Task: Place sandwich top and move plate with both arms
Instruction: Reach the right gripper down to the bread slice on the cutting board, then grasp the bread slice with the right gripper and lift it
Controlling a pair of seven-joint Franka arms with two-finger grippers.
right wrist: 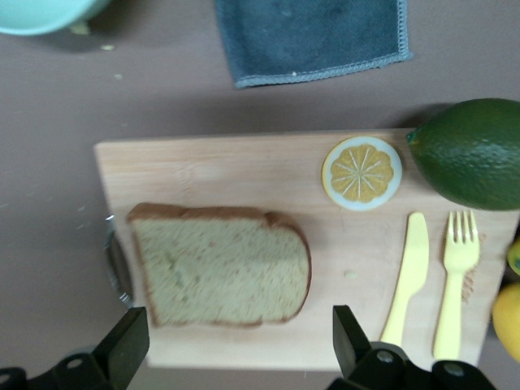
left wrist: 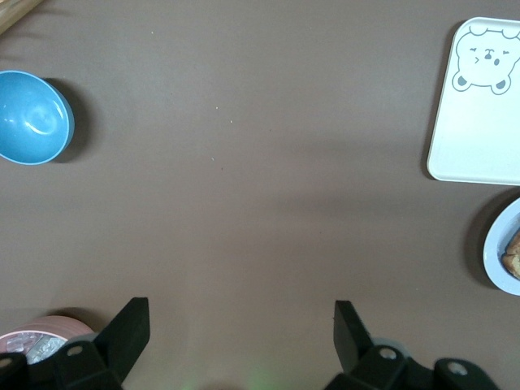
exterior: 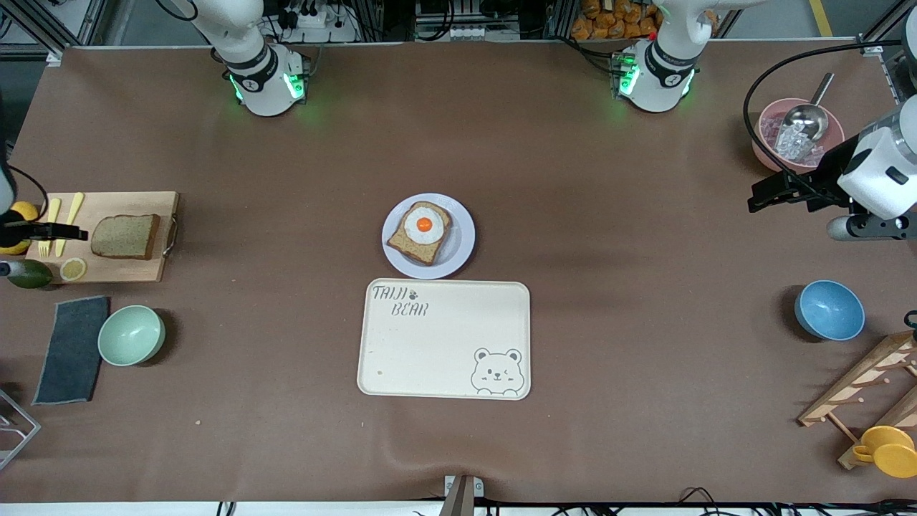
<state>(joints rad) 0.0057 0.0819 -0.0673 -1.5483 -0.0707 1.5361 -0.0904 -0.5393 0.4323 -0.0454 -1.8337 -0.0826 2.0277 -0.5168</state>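
My right gripper takes hold of the sandwich top by its crust edge beside the yellow knife next, to top the egg on the plate.
The sandwich top, a plain tan slice with a brown crust, lies flat on a wooden cutting board at the right arm's end of the table. My right gripper hangs open over the board beside the slice and touches nothing. The pale plate sits mid-table and carries a bread slice with a fried egg. My left gripper is open and empty over bare table at the left arm's end, near a pink bowl.
A cream bear-printed tray lies just nearer the camera than the plate. The board also holds a yellow knife and fork and a lemon slice. A grey cloth, mint bowl, blue bowl and wooden rack ring the table's ends.
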